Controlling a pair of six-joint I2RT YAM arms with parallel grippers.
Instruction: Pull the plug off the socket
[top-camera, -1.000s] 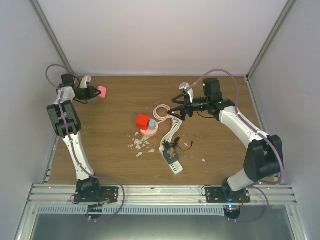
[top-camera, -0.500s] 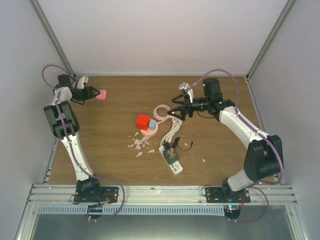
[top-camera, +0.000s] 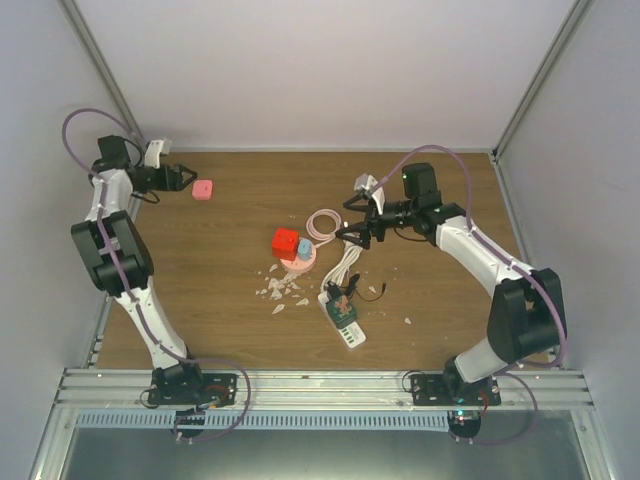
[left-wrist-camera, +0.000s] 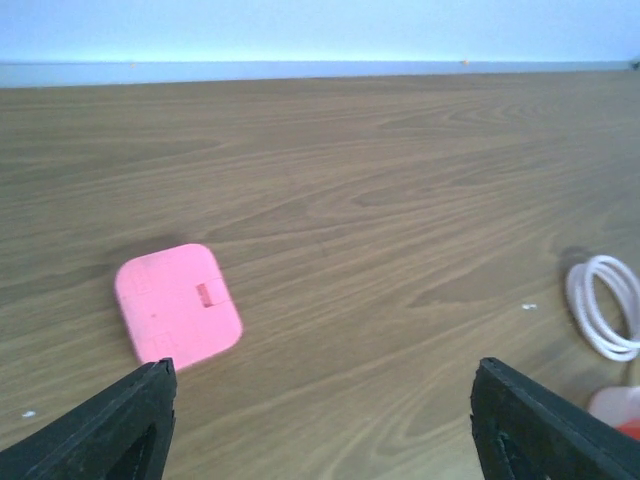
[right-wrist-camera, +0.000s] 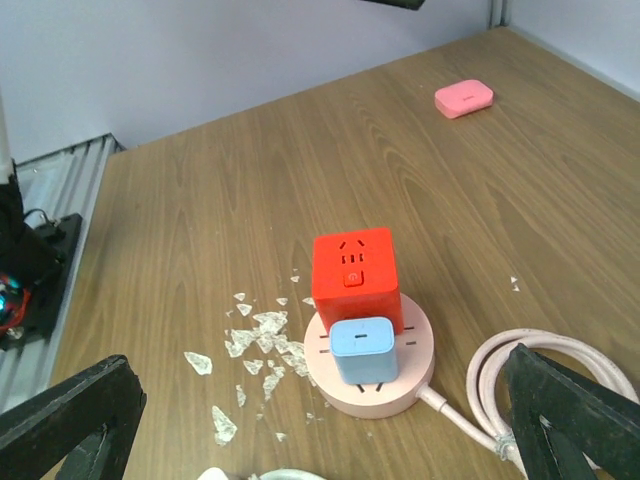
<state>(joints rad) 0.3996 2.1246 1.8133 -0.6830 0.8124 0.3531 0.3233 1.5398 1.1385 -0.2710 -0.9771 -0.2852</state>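
The small blue plug (top-camera: 304, 249) (right-wrist-camera: 360, 350) needs to come off the socket, so my right gripper will next grab its opposite sides. That leaves the red cube plug free.
A round pink socket (top-camera: 298, 264) (right-wrist-camera: 418, 372) lies mid-table. A red cube plug (top-camera: 285, 241) (right-wrist-camera: 355, 268) and a small blue plug (top-camera: 304, 249) (right-wrist-camera: 360, 350) stand in it. A flat pink plug (top-camera: 203, 190) (left-wrist-camera: 178, 303) (right-wrist-camera: 463, 98) lies loose on the wood at the far left. My left gripper (top-camera: 186, 177) (left-wrist-camera: 325, 400) is open and empty, just left of that pink plug and apart from it. My right gripper (top-camera: 352, 233) (right-wrist-camera: 320, 385) is open and hovers to the right of the socket, facing the blue and red plugs.
The socket's pink cable (top-camera: 322, 224) (right-wrist-camera: 500, 385) (left-wrist-camera: 605, 318) lies coiled beside my right gripper. A white power strip (top-camera: 343, 322) with a corded plug sits nearer the front. White shards (top-camera: 280, 290) (right-wrist-camera: 255, 340) are scattered left of the socket.
My left gripper has opened and let go of the pink plug, which now lies on the table, then drawn back to the left. My right gripper has shifted slightly toward the socket.
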